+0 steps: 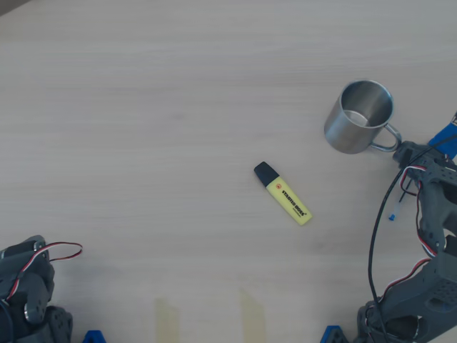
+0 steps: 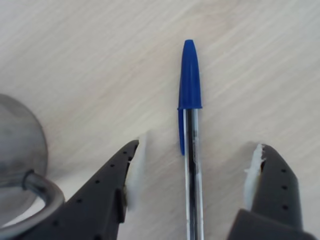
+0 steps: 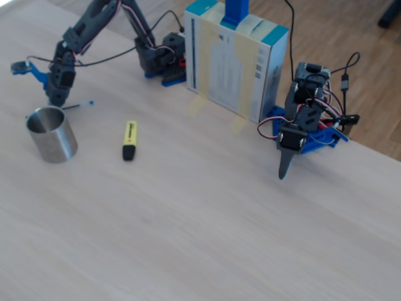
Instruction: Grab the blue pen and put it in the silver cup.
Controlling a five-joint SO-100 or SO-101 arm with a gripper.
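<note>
I should grab the blue pen by its clear body (image 1: 398, 206) with my gripper next, so I can put it in the silver cup (image 1: 359, 116).
The blue pen (image 2: 190, 80) lies flat on the wooden table, and in the wrist view its blue cap points away from me. My gripper (image 2: 198, 146) is open and straddles the clear barrel, one finger on each side, with a gap to the pen on both. The silver cup (image 2: 17, 135) stands upright just left of the fingers, its handle (image 2: 42, 192) toward me. In the overhead view the cup (image 1: 359, 116) is at the right, and only the pen's rear end (image 1: 392, 216) shows beside my arm (image 1: 428, 186). The fixed view has the gripper (image 3: 55, 97) over the pen (image 3: 80, 105), behind the cup (image 3: 50, 135).
A yellow highlighter with a black cap (image 1: 283, 193) lies near the table's middle, left of the cup. A second arm (image 3: 301, 132) stands idle at the other side, next to a tall cardboard box (image 3: 235, 59). Cables trail around my arm's base.
</note>
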